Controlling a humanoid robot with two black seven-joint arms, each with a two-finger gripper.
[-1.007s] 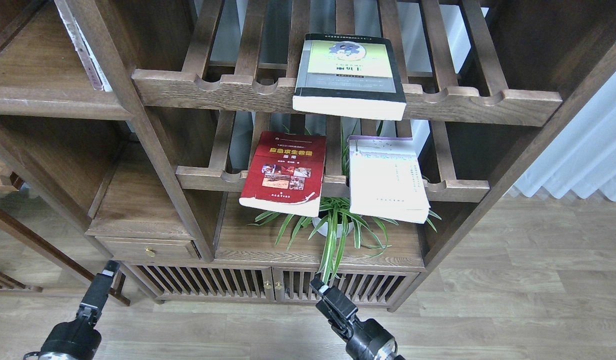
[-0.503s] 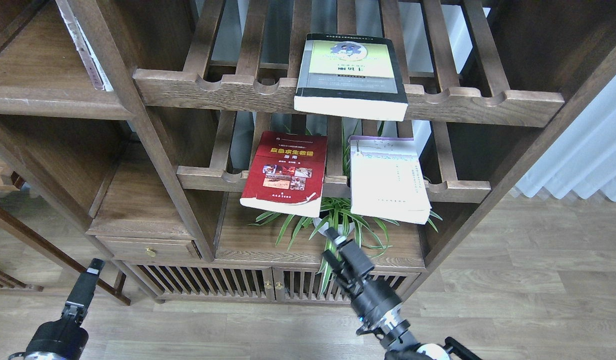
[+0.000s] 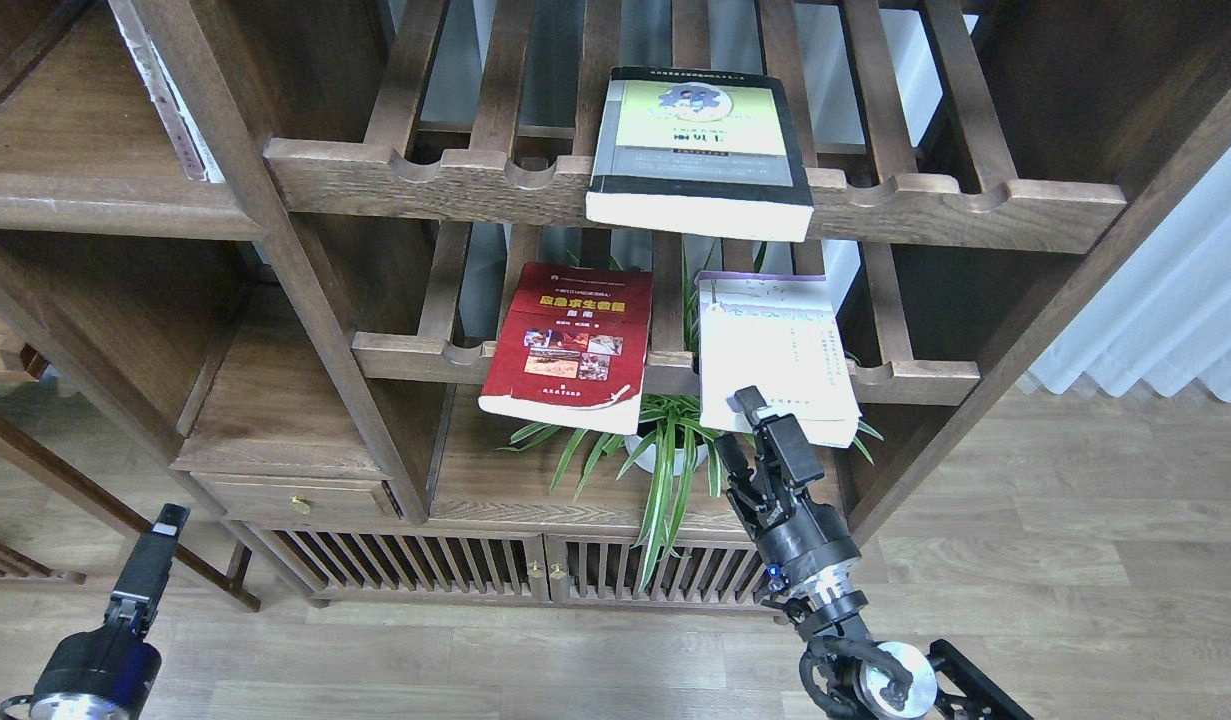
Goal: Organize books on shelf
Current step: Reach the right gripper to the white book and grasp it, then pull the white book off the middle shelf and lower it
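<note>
I will next grab the lavender-white book by its overhanging front edge (image 3: pixel 781 430) with my right gripper, to organize the books on the shelf (image 3: pixel 89 198).
The thick black-edged book with a yellow-green cover (image 3: pixel 700 150) lies flat on the upper slatted rack, overhanging its front rail. The red book with photos (image 3: pixel 567 345) and the pale lavender-white book (image 3: pixel 775 350) lie side by side on the lower slatted rack, both overhanging. My right gripper (image 3: pixel 740 432) is open and empty, raised just below the front edge of the lavender-white book. My left gripper (image 3: pixel 163 528) is low at the bottom left, seen as one dark bar. A solid dark-brown shelf (image 3: pixel 85 190) with a rounded front edge is at the upper left.
A potted spider plant (image 3: pixel 665 450) stands on the solid board under the lower rack, right beside my right gripper. A thin white book (image 3: pixel 165 90) leans on the upper left shelf. A small drawer (image 3: pixel 295 495) and slatted cabinet doors (image 3: pixel 535 570) are below. A white curtain (image 3: pixel 1165 300) hangs at right.
My right arm has risen from the floor level up and to the right, reaching the front edge of the lavender-white book. My left arm has risen slightly and drifted left. The books have not moved.
</note>
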